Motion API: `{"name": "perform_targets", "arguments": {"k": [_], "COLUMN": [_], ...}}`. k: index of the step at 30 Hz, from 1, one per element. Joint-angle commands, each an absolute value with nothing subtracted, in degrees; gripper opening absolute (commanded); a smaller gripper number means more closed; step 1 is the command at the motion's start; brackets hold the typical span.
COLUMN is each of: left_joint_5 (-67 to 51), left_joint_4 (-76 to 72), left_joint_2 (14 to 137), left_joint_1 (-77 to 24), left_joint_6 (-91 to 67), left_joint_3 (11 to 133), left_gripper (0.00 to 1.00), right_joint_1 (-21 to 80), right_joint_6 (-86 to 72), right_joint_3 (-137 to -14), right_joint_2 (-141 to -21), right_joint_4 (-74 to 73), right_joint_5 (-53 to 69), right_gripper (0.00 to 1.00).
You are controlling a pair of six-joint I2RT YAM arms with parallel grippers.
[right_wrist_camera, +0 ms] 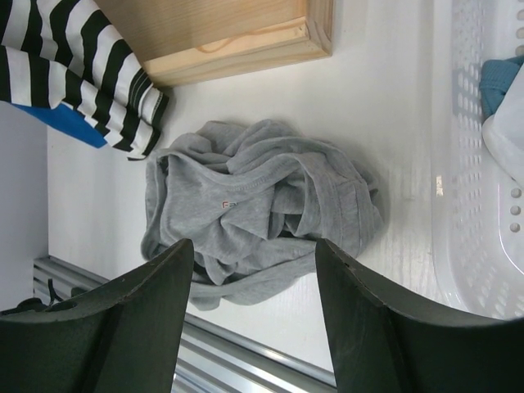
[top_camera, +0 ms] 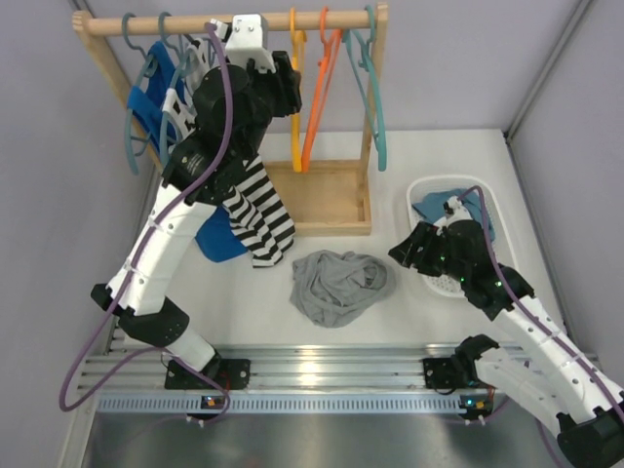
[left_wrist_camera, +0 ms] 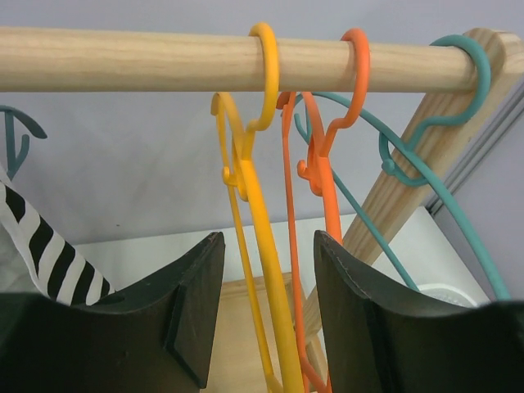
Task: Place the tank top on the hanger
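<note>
The left gripper grabs the yellow-orange hanger by its near arm, below the hook (top_camera: 295, 96) (left_wrist_camera: 267, 247) next, leaving hook and far arm free to enter the tank top.
The grey tank top (top_camera: 341, 285) lies crumpled on the white table in front of the rack; the right wrist view shows the tank top (right_wrist_camera: 254, 196) bunched below the camera. The yellow-orange hanger (top_camera: 295, 97) hangs by its hook from the wooden rail. My left gripper (top_camera: 291, 90) is raised to the rail, open. In the left wrist view the hanger (left_wrist_camera: 274, 303) runs down between the fingers of the left gripper (left_wrist_camera: 268, 246), with a gap on each side. My right gripper (top_camera: 409, 252) hovers right of the tank top, open and holding nothing; the right gripper (right_wrist_camera: 254, 254) frames the near edge of the cloth.
On the wooden rail (top_camera: 117, 23) also hang a red-orange hanger (top_camera: 322, 88), teal hangers (top_camera: 375, 107), a striped top (top_camera: 261, 210) and a blue top (top_camera: 219, 242). The rack's wooden base tray (top_camera: 331, 200) sits behind the tank top. A white basket (top_camera: 434, 283) with blue cloth stands at the right.
</note>
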State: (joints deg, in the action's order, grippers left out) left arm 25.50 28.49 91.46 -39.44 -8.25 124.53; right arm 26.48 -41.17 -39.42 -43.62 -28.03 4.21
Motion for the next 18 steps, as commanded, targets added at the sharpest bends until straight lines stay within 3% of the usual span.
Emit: {"name": "perform_targets", "arguments": {"k": [1,5,18], "left_joint_5": [20.3,14.6,18.3], "left_joint_4": [31.5,31.7,33.0], "left_joint_2": [91.6,92.1,92.7], "left_joint_1": [-38.1,-37.3,-37.2], "left_joint_6": [-9.4,-9.7,-9.6], "left_joint_3": [126.7,125.9,122.2], "left_gripper": [0.53,0.52,0.50], "right_joint_1": [27.2,27.2,27.2], "right_joint_6": [-40.5,-40.7,-40.9], "right_joint_3": [-40.3,-39.9,-38.2], "right_joint_2": [-42.7,-42.7,-42.2], "right_joint_4": [-27.3,-26.8,-26.3], "right_joint_5": [4.6,4.9,5.4], "right_gripper": [0.61,0.61,0.61]}}
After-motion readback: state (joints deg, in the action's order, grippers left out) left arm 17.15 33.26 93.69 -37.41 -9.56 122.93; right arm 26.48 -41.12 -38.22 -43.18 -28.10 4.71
